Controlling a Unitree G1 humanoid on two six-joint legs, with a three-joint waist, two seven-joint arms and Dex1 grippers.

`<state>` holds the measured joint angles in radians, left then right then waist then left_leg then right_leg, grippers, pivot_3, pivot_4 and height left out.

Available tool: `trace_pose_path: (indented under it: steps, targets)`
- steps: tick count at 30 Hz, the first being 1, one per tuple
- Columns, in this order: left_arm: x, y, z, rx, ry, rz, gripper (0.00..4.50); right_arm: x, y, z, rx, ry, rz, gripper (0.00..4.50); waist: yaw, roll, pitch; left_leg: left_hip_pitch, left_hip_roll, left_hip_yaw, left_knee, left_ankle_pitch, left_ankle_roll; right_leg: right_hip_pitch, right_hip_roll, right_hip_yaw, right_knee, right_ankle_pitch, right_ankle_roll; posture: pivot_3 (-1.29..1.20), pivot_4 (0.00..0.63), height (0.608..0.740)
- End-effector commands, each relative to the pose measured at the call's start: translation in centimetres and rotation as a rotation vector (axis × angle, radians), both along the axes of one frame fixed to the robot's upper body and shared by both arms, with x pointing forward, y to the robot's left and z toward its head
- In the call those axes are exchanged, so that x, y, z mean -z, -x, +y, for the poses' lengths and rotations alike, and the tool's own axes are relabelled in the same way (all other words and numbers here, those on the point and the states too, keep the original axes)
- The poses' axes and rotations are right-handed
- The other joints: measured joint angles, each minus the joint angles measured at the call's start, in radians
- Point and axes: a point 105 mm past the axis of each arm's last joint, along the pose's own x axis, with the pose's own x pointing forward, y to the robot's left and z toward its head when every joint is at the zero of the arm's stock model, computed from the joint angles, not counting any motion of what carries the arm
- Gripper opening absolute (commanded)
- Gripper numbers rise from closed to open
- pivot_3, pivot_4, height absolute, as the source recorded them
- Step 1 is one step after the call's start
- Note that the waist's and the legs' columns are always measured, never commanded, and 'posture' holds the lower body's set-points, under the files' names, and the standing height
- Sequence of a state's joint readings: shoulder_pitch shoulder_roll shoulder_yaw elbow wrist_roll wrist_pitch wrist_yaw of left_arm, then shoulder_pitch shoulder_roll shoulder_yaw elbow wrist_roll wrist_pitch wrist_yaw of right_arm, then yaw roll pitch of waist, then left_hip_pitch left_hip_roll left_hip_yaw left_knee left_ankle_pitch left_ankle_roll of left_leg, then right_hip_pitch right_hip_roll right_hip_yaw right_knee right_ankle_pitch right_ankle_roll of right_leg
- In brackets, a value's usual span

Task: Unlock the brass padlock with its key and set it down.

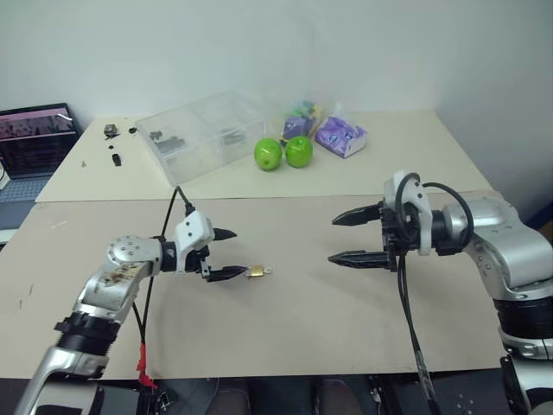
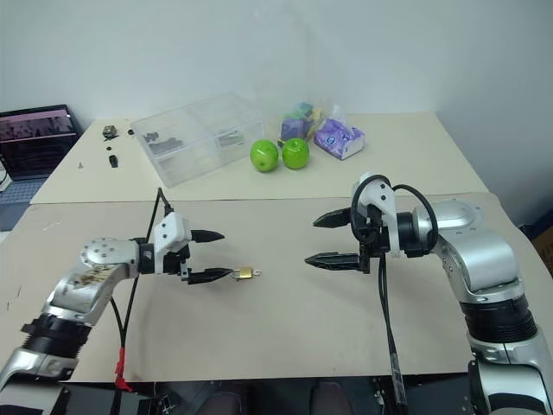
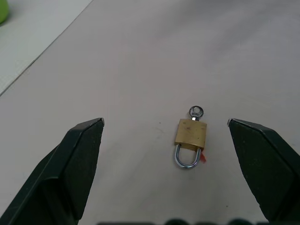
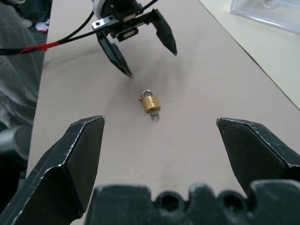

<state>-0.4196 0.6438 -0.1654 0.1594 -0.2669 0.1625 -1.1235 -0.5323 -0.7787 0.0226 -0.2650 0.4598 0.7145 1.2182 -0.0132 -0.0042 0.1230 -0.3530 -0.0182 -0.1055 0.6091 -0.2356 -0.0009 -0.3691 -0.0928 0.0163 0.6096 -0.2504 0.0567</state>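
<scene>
The left gripper isn't ready to close, as its fingers stop short of the padlock's golden body and would miss it now. The left gripper needs to move down about 4 cm first, then close on the padlock's body.
The brass padlock (image 3: 191, 133) lies flat on the beige table (image 1: 285, 320), its silver shackle towards my left gripper. The key (image 3: 196, 111) sticks out of the padlock's far end, its ring showing. My left gripper (image 1: 235, 252) stands open just left of the padlock (image 1: 255, 271); its lower fingertip is close beside the padlock and nothing is between the fingers. My right gripper (image 1: 333, 239) hangs open above the table to the right of the padlock, pointing left at it, holding nothing. From the right wrist, the padlock (image 4: 151, 103) lies between the two grippers.
On the far table stand a clear plastic box (image 1: 203, 134), two green apples (image 1: 268, 154), a purple packet (image 1: 340, 137) and small dark parts (image 1: 112, 131). A laptop (image 1: 34, 138) sits at the far left. A seam runs between the two tables.
</scene>
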Motion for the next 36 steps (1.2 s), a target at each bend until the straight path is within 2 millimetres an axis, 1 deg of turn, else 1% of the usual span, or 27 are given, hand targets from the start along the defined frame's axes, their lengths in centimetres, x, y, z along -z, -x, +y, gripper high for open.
trace_pose_path:
  steps: [1, 5, 9, 12, 14, 21, 24, 30, 33, 36]
  targets:
    - [-0.2, -0.7, -0.5, 0.06, -0.038, -0.051, 4.5, -1.3, 0.4, -0.4, 0.028, -0.003, -0.05, 4.49, 0.002, 0.0, 0.0, -0.001, 0.0, 0.0, 0.0, 0.0, 0.0, 0.0, 0.0, 0.0, 0.0, 0.0, 0.0, 0.0, 0.15, 0.74]
    - [1.2, -1.2, -0.6, 0.099, -0.074, -0.045, 4.5, -1.6, 0.3, -0.8, 0.062, -0.001, -0.065, 4.49, 0.001, 0.0, 0.0, -0.001, 0.0, 0.0, 0.0, 0.0, 0.001, 0.0, 0.0, 0.0, 0.0, 0.0, 0.0, 0.0, 0.15, 0.74]
    - [1.8, -1.3, -1.4, 0.139, -0.082, -0.045, 4.5, -1.6, 0.4, -1.2, 0.092, 0.003, -0.067, 4.49, 0.0, 0.0, 0.0, -0.001, 0.0, 0.0, 0.0, 0.0, 0.001, 0.0, 0.0, 0.0, 0.0, 0.0, 0.0, 0.0, 0.15, 0.74]
    - [2.2, -0.7, -2.4, 0.179, -0.082, -0.03, 4.5, -1.2, 0.4, -1.5, 0.117, 0.018, -0.066, 4.49, -0.002, 0.0, 0.0, -0.001, 0.0, 0.0, 0.001, 0.0, 0.001, 0.0, 0.0, 0.0, 0.0, 0.0, 0.0, 0.0, 0.15, 0.74]
    - [2.5, -0.3, -2.6, 0.194, -0.09, -0.028, 4.5, -1.1, 0.4, -1.6, 0.122, 0.019, -0.065, 4.49, -0.001, 0.0, 0.0, -0.001, 0.0, 0.0, 0.001, 0.0, 0.001, 0.0, 0.0, 0.0, 0.0, 0.0, 0.0, 0.0, 0.15, 0.74]
    - [3.2, -0.1, -2.3, 0.173, -0.116, -0.019, 4.5, -1.1, 0.3, -1.8, 0.141, 0.017, -0.071, 4.49, -0.001, 0.0, 0.0, 0.0, 0.0, 0.0, 0.001, 0.0, 0.001, 0.0, 0.0, 0.0, 0.0, 0.0, 0.0, 0.0, 0.15, 0.74]
    - [3.8, 0.1, -1.7, 0.167, -0.156, 0.003, 4.5, -1.0, 0.2, -1.7, 0.141, 0.017, -0.072, 4.49, -0.001, 0.0, 0.0, 0.0, 0.0, 0.0, 0.001, 0.0, 0.001, 0.0, 0.0, 0.0, 0.0, 0.0, 0.0, 0.0, 0.15, 0.74]
    - [4.0, -0.1, -1.4, 0.117, -0.156, 0.018, 4.5, -1.2, 0.0, -1.6, 0.134, 0.017, -0.084, 4.49, -0.002, 0.0, 0.0, 0.0, 0.0, 0.0, 0.001, -0.001, 0.001, 0.0, 0.0, 0.0, 0.0, 0.0, 0.0, 0.0, 0.15, 0.74]
    - [4.1, -0.3, -1.6, 0.096, -0.156, 0.031, 4.5, -1.3, 0.0, -1.5, 0.13, 0.025, -0.096, 4.49, -0.001, 0.0, 0.0, 0.0, 0.0, 0.0, 0.001, -0.001, 0.001, 0.001, 0.0, 0.0, 0.0, 0.0, 0.0, 0.0, 0.15, 0.74]
    - [4.1, -0.4, -1.9, 0.092, -0.145, 0.041, 3.77, -1.4, 0.0, -1.5, 0.13, 0.026, -0.102, 4.5, -0.001, 0.0, -0.001, 0.001, 0.0, 0.0, 0.001, -0.001, 0.001, 0.002, 0.0, 0.0, 0.0, 0.0, 0.0, 0.0, 0.15, 0.74]
